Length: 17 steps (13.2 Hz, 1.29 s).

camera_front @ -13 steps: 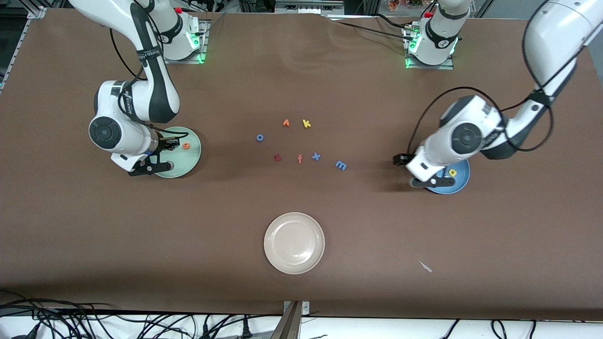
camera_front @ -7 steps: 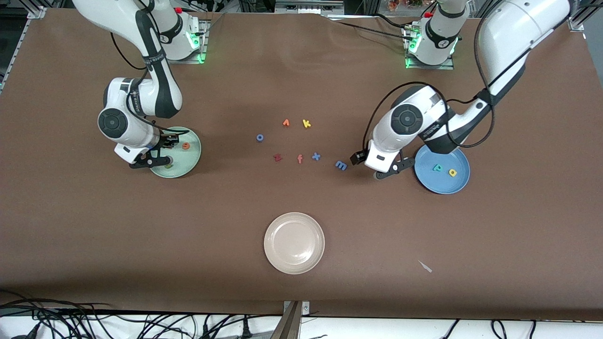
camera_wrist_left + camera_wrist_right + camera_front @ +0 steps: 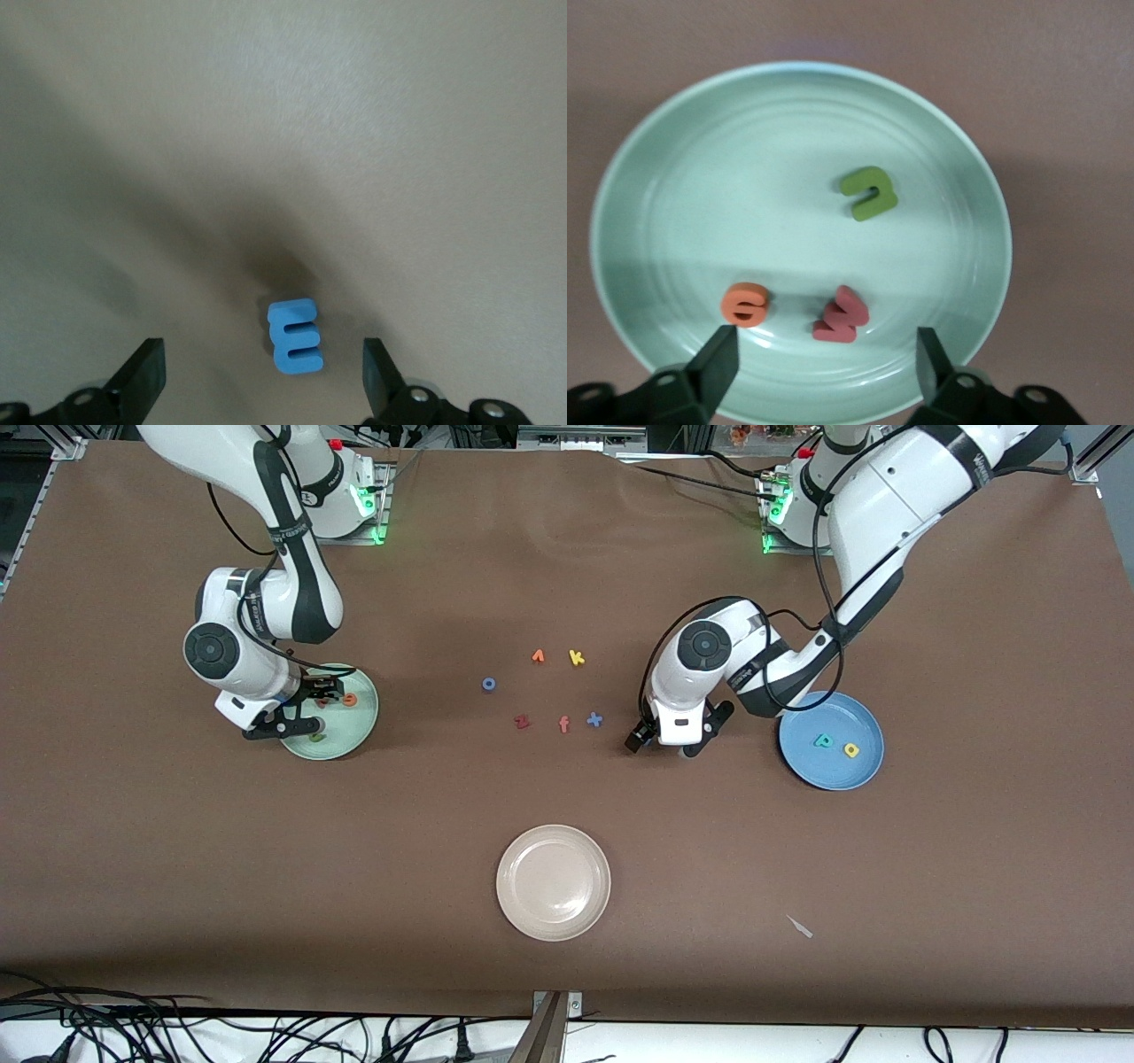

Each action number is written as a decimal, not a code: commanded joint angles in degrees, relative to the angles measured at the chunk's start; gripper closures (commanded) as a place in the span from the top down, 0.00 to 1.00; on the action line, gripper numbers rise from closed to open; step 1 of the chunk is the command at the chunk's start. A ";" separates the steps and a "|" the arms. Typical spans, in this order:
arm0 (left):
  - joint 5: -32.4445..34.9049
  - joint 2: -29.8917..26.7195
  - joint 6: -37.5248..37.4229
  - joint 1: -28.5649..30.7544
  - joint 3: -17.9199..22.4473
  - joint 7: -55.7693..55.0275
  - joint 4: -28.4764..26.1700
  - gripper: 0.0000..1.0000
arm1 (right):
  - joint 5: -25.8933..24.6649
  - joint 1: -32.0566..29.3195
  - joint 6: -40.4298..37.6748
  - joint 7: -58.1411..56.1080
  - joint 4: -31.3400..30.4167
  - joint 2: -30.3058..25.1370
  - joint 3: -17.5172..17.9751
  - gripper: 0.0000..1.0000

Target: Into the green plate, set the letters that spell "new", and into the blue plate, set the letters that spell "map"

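The word "map" needs its m, so my left gripper should next grab the blue m by its body (image 3: 295, 336).
My right gripper (image 3: 304, 711) hangs open low over the green plate (image 3: 353, 731). In that plate (image 3: 744, 168) lie the green n (image 3: 869, 193), the orange e (image 3: 746, 304) and the pinkish-red w (image 3: 842, 314), none of them between the open fingers of the right gripper (image 3: 824, 372). My left gripper (image 3: 666, 740) is over the table beside the blue plate (image 3: 837, 710), open (image 3: 261, 376), with the blue m (image 3: 296, 336) lying flat between its fingertips, untouched. The hand hides the m in the front view. The teal p (image 3: 823, 740) and yellow a (image 3: 851, 749) lie in the blue plate.
Loose letters lie mid-table: blue o (image 3: 488, 684), an orange letter (image 3: 538, 656), yellow k (image 3: 577, 657), dark red z (image 3: 522, 722), salmon f (image 3: 563, 724), blue x (image 3: 594, 719). A cream-white plate (image 3: 554, 882) sits nearer the front camera. A small scrap (image 3: 800, 926) lies beside it.
The left arm swung away from the blue plate and now hovers over the m. The right gripper opened over the green plate, and the w now lies in it.
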 commanded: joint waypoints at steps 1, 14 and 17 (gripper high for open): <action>-0.29 1.12 0.95 -1.59 1.58 -1.83 1.93 0.93 | 0.73 0.12 -9.25 0.69 5.36 -2.94 -0.98 1.00; -0.12 2.35 1.22 -4.31 3.87 -1.75 2.55 0.30 | -0.41 0.03 -49.18 -0.27 44.75 -3.03 -12.23 1.00; 2.07 2.09 0.87 -4.23 3.78 -1.39 2.46 0.11 | -0.42 -0.23 -52.77 0.60 49.31 -3.03 -13.37 1.00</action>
